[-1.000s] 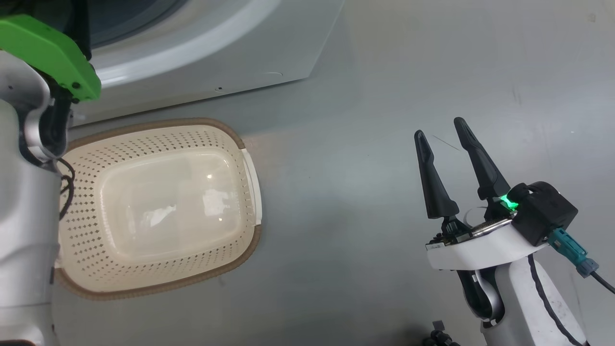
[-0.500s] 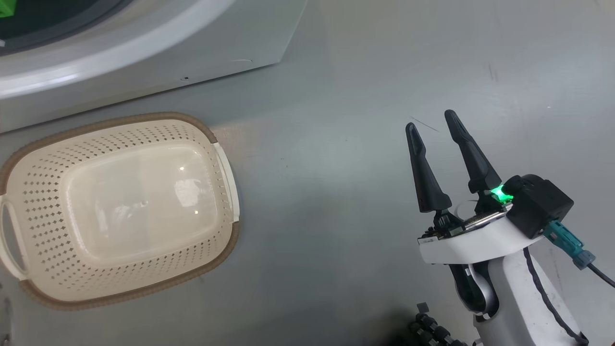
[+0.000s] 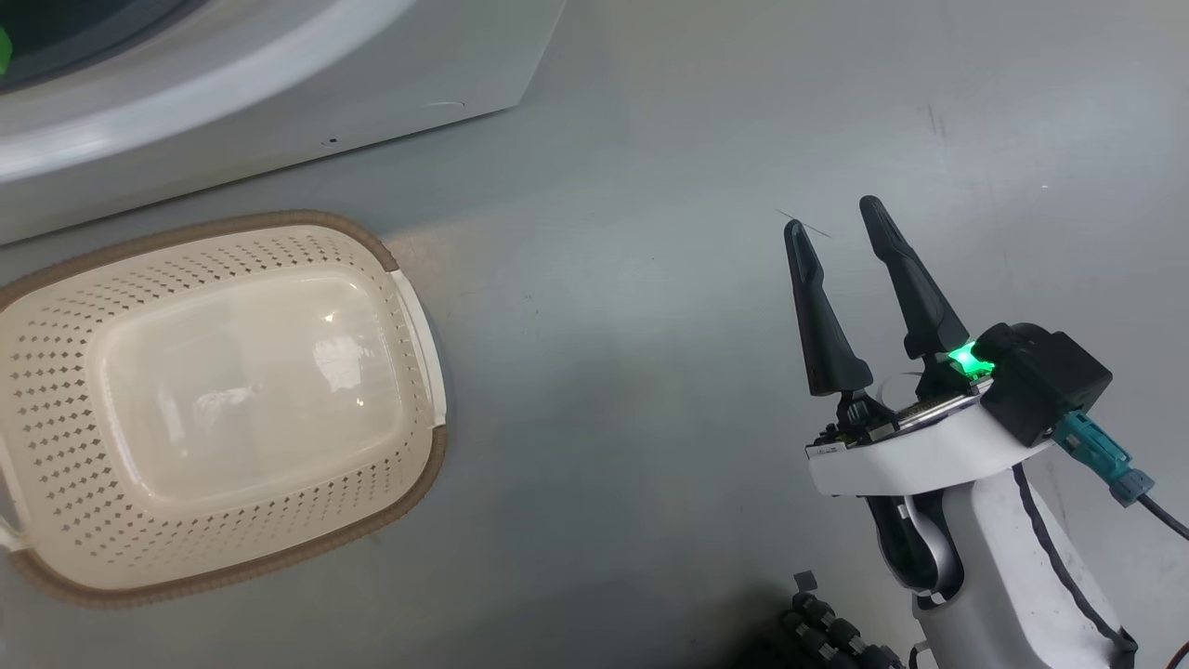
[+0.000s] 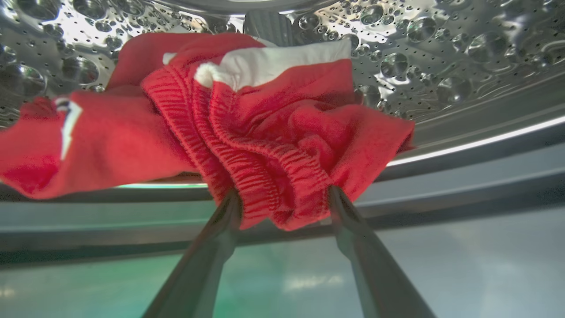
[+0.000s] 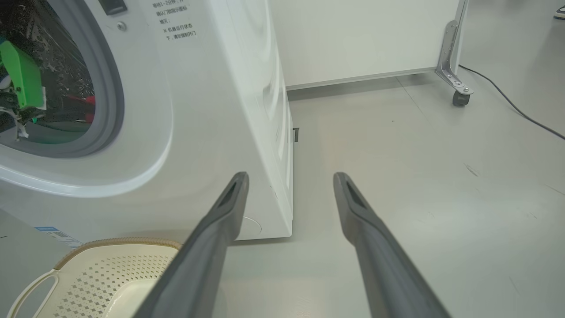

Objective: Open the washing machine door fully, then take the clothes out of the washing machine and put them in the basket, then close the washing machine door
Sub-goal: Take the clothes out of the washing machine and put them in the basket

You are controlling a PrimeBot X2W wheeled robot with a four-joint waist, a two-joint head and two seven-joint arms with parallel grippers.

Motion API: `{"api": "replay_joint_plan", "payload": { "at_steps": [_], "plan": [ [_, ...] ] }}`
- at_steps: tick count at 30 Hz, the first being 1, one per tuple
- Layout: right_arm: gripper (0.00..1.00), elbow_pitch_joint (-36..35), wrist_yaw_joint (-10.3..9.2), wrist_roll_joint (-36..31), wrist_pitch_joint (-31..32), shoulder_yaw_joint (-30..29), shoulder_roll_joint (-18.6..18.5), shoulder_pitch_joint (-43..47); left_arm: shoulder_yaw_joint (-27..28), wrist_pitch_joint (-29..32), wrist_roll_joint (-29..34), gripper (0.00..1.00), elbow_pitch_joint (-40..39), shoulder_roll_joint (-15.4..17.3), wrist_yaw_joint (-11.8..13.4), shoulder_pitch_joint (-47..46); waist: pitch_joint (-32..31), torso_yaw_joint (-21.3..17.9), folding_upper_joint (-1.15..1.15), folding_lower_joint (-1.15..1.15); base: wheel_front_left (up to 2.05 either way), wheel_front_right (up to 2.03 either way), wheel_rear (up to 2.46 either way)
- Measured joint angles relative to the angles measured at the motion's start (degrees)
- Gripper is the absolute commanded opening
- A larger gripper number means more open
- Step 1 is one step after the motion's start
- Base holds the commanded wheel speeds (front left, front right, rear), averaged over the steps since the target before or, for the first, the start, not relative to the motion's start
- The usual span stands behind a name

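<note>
I will next grip the clothes (image 4: 265,132) with my left gripper by their ribbed hem (image 4: 283,193), which stands out in folds over the drum's rim while the rest lies slack.
Red clothes (image 4: 265,132) with white trim lie bunched in the washing machine's steel drum (image 4: 441,53). My left gripper (image 4: 284,194) stands open, its fingertips hidden in the lower fold of the fabric. A green part of the left arm (image 5: 20,73) shows inside the machine's grey gasket (image 5: 112,88). The white washing machine (image 3: 279,121) (image 5: 212,110) stands behind the empty cream basket (image 3: 409,446) (image 5: 110,243) on the floor. My right gripper (image 3: 834,218) (image 5: 290,176) hangs open over bare floor, right of the basket. The washing machine door is out of view.
Grey floor stretches to the right of the machine. A metal frame leg on a caster (image 5: 459,95) and a black cable (image 5: 507,101) lie at the far right, beside a white wall panel (image 5: 353,39). A blue label (image 5: 46,229) sits low on the machine's front.
The head view has shifted, so basket and machine sit further left. My left forearm with its green cover has gone from that view's left edge. The right gripper stays open.
</note>
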Motion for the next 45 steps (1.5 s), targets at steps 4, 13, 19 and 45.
{"api": "replay_joint_plan", "payload": {
  "at_steps": [4, 13, 19, 45],
  "plan": [
    [1.0, 0.0, 0.0, 0.1, 0.0, 0.0, 0.0, -0.5, -0.1, 0.4, 0.0, 0.72, 0.5, 0.3, 0.0, 0.0, 0.3, -0.1, 0.0, 0.0, 0.0, 0.0, 0.0],
    [1.0, 0.1, 0.0, 0.1, 0.0, 0.0, 0.0, -1.2, -0.9, 0.4, 0.2, 0.0, 1.5, 0.5, -0.1, -1.0, 0.8, -0.1, 0.0, 0.0, 0.0, 0.0, 0.0],
    [1.0, 0.3, 0.0, 0.1, 0.0, -0.5, 0.0, -1.5, -1.2, -1.8, 0.3, 0.0, 1.8, 0.3, -1.0, -1.1, 0.8, 0.2, 0.0, 0.0, 0.0, 0.0, 0.0],
    [1.0, 2.1, 0.0, -5.2, 0.0, -4.0, 0.0, -1.5, -0.1, -25.6, -1.4, 0.0, -4.1, -7.1, -5.1, 8.2, -4.8, 5.9, 0.0, -0.01, 0.0, 0.0, 0.0]
  ]
}}
